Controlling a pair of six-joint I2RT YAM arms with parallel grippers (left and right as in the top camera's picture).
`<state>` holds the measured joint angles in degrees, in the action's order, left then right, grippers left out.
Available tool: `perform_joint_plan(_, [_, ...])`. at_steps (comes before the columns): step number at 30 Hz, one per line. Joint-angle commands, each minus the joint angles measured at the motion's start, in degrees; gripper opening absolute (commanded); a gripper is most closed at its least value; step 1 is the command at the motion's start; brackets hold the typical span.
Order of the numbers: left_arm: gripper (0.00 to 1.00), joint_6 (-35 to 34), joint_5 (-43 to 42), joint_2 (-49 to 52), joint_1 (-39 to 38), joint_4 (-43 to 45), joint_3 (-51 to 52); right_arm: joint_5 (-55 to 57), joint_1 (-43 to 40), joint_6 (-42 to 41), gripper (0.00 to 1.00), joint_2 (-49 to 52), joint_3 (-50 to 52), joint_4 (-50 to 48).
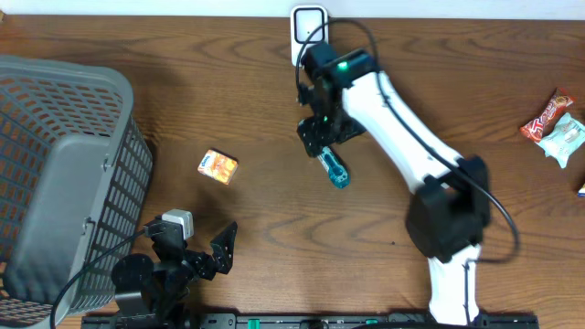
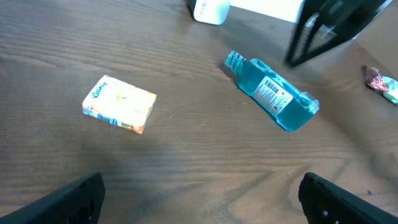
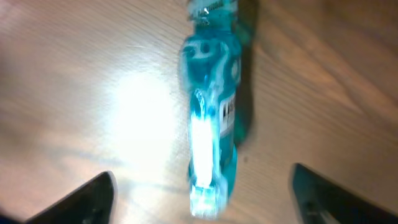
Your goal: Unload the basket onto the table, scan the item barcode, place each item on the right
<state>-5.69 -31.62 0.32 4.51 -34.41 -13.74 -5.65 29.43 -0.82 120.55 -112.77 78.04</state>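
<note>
My right gripper is to grab the blue liquid bottle next by its base end (image 2: 301, 112), which leaves the white barcode label (image 2: 273, 94) free to scan.
A blue liquid bottle (image 1: 335, 170) lies on its side on the wooden table, a white barcode label (image 2: 273, 94) facing up. My right gripper (image 1: 322, 144) hovers over its upper end. In the right wrist view the bottle (image 3: 211, 124) lies lengthwise between the wide-apart fingers of this open gripper (image 3: 205, 200) and neither finger touches it. My left gripper (image 1: 199, 245) is raised at the front left, open and empty (image 2: 202, 205), with the bottle (image 2: 273, 93) ahead of it to the right.
A small orange-and-white tissue pack (image 1: 218, 166) (image 2: 119, 104) lies left of the bottle. A white device (image 1: 309, 26) stands at the back edge. A grey mesh basket (image 1: 110, 100) fills the left side. Snack packets (image 1: 556, 126) lie at the far right.
</note>
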Motion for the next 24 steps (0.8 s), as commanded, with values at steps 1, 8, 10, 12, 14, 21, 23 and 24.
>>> perform_joint_plan(1, [0.99,0.72,-0.52,-0.11,0.31,0.11,-0.35,-0.79,0.28,-0.04,0.99,-8.04,-1.60,1.97])
perform_joint_plan(8, [0.99,0.74,-0.52,-0.09,0.31,0.11,-0.35,0.66,0.24,-2.27,0.99,-17.57,-0.35,6.03])
perform_joint_plan(10, [0.99,0.74,-0.52,-0.11,0.31,0.11,-0.35,4.70,0.31,-5.51,0.99,-20.68,2.29,3.45])
perform_joint_plan(12, [0.99,0.74,-0.52,-0.11,0.31,0.11,-0.35,7.48,0.31,-7.61,0.99,-24.48,7.19,-1.36])
perform_joint_plan(14, [0.99,0.74,-0.52,-0.09,0.31,0.11,-0.35,8.39,0.35,-8.20,0.99,-29.51,15.58,-9.49])
perform_joint_plan(21, [0.99,0.72,-0.52,-0.09,0.31,0.11,-0.35,8.59,0.39,-10.10,0.99,-44.94,52.94,-45.27])
perform_joint_plan(23, [0.99,0.74,-0.52,-0.09,0.31,0.11,-0.35,5.49,0.39,-10.08,0.99,-46.10,58.51,-52.22])
perform_joint_plan(24, [0.99,0.74,-0.50,-0.11,0.31,0.11,-0.35,4.09,0.39,-9.99,0.99,-46.14,60.33,-54.49])
